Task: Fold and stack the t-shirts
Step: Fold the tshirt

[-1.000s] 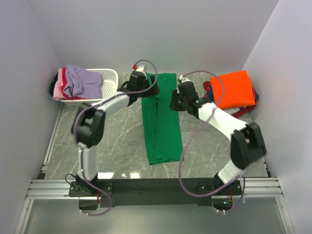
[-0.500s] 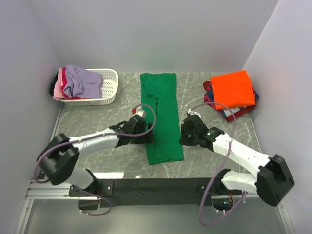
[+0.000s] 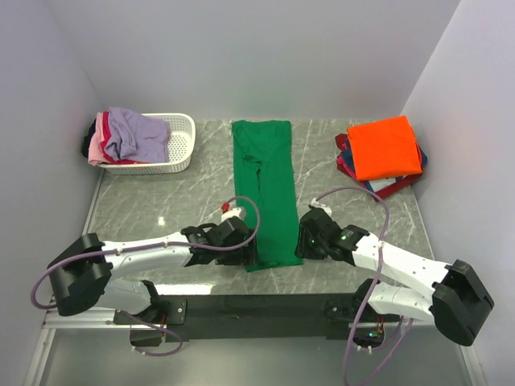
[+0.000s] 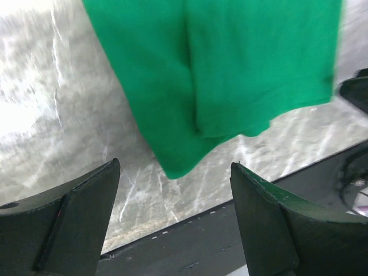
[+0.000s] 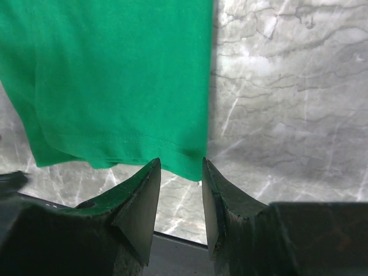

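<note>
The robot's right gripper isn't ready to close on the hem corner and should go lower first, because its fingers are above the cloth in the right wrist view.
A bright green t-shirt [image 3: 266, 193] lies flat as a long narrow strip down the middle of the table. My left gripper [image 3: 245, 241] is low at its near left corner, jaws wide open. In the left wrist view the hem corner [image 4: 175, 167] sits just ahead of the left gripper [image 4: 174, 167], untouched. My right gripper [image 3: 305, 238] is at the near right corner, open. In the right wrist view the hem corner [image 5: 192, 169] dips between the tips of the right gripper [image 5: 180, 163], with table showing between the fingers. An orange t-shirt [image 3: 386, 146] tops a stack at right.
A white slotted basket [image 3: 182, 133] at the back left holds lavender [image 3: 133, 133] and pink shirts. Red and navy cloth [image 3: 385, 186] shows under the orange one. The black frame rail [image 3: 257, 307] runs just in front of the green shirt's near hem. Walls close in on both sides.
Both arms have drawn back from the shirt's far collar end, along its sides, to its near hem. The green shirt has stayed in place.
</note>
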